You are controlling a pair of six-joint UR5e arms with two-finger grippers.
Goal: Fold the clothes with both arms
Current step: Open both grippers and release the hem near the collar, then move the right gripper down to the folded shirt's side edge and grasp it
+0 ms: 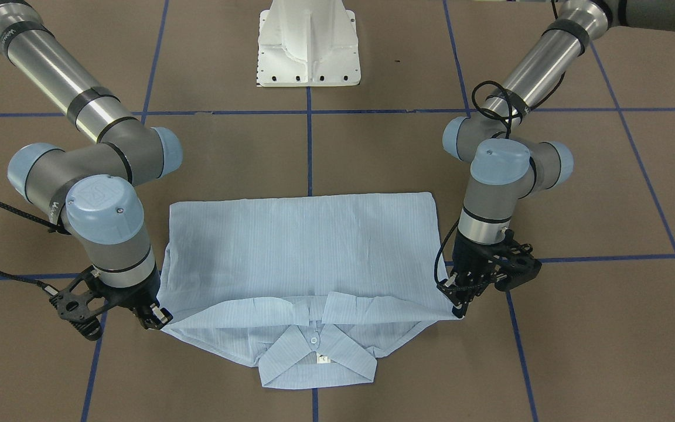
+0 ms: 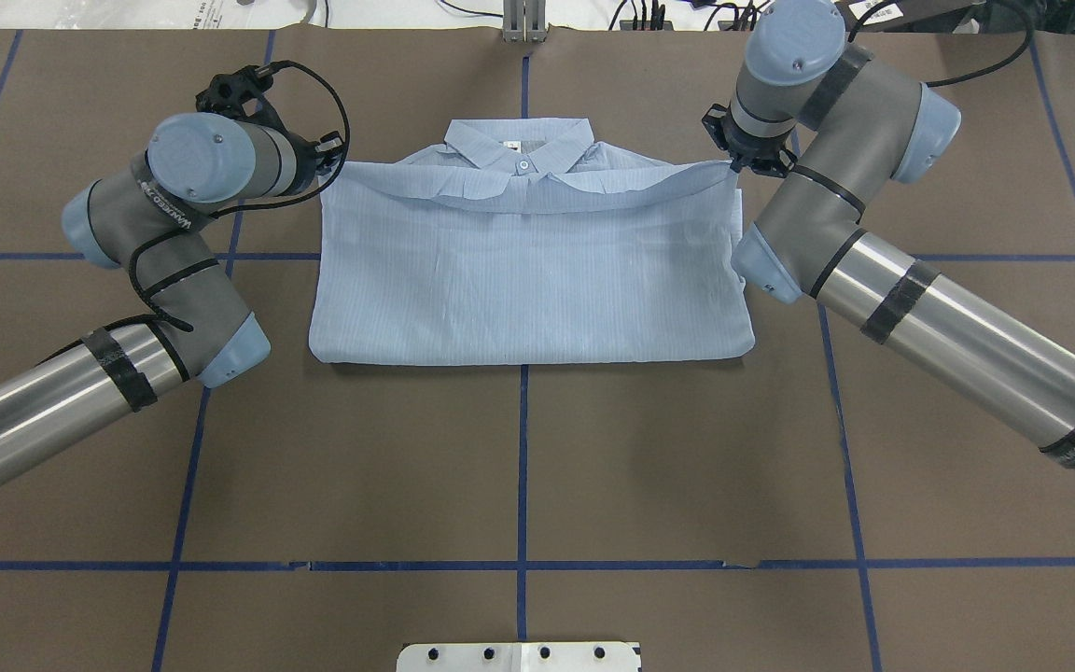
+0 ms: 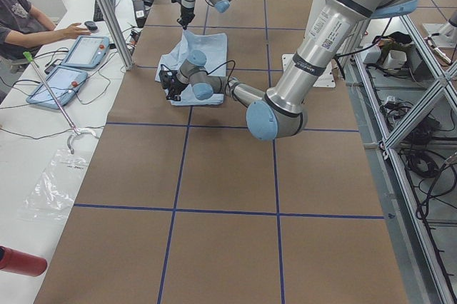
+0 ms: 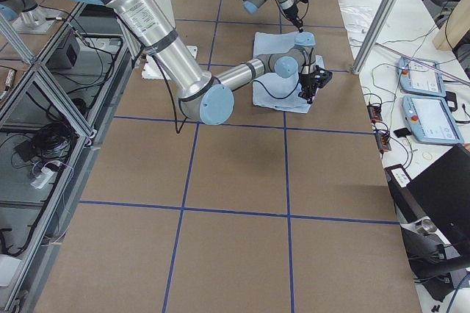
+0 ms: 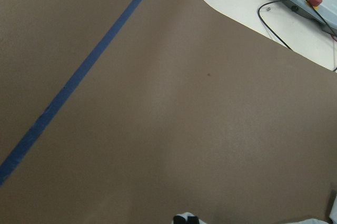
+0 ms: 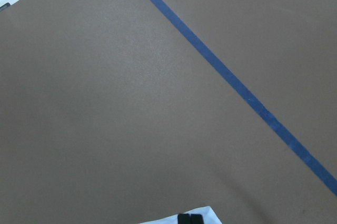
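My right gripper opens now: the shirt corner (image 6: 210, 215) in my fingers meets the tabletop, the shirt's folded edge is straight, so the corner would remain flat.
The pale-blue striped shirt (image 1: 302, 246) (image 2: 528, 271) lies folded into a flat rectangle on the brown table, collar and white label toward the far edge from the robot. A folded-over edge runs just below the collar. My left gripper (image 1: 459, 306) is shut on that edge's corner on the robot's left; in the overhead view it (image 2: 330, 166) is partly hidden by its wrist. My right gripper (image 1: 159, 318) is shut on the opposite corner (image 2: 738, 166). Both hold the cloth low, at table height. Each wrist view shows shut fingertips (image 5: 185, 219) (image 6: 189, 217) on pale cloth.
The white pedestal base (image 1: 308, 44) stands at the robot's side of the table. Blue tape lines (image 2: 523, 467) grid the brown surface. Beyond the far edge a white bench holds teach pendants (image 3: 86, 51), and an operator (image 3: 28, 22) sits there.
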